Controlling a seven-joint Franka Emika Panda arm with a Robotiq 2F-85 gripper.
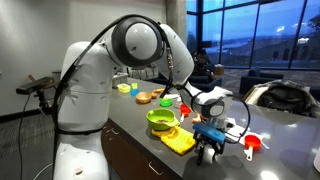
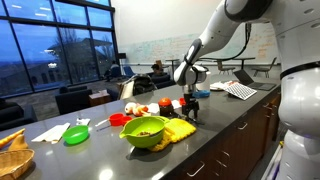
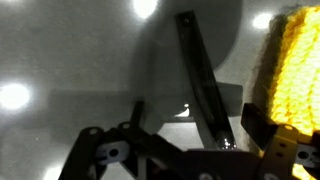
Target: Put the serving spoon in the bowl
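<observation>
The serving end should stay free for the bowl, so my gripper should grab the serving spoon [image 3: 195, 60] by its black handle, with one finger on each side.
The serving spoon [image 3: 195, 60] is a slim black utensil that lies on the grey counter; in the wrist view its handle runs between my fingers. My gripper [image 3: 197, 122] is open, with one finger on each side of the handle and a gap on both sides. In both exterior views the gripper [image 1: 208, 148] [image 2: 190, 112] is low over the counter beside a yellow cloth [image 1: 180, 142] [image 2: 180, 130]. The lime-green bowl [image 1: 160, 120] [image 2: 147, 130] stands just beyond the cloth with some food in it. I can make out the spoon in exterior view 2, under the gripper beside the cloth.
A red cup [image 1: 185, 108] stands behind the bowl. A red-and-white scoop [image 1: 252, 145] lies beside the gripper. A small green dish [image 2: 76, 135], a basket [image 2: 12, 155] and a laptop [image 2: 240, 90] sit along the counter. The counter's front edge [image 2: 215, 150] is close.
</observation>
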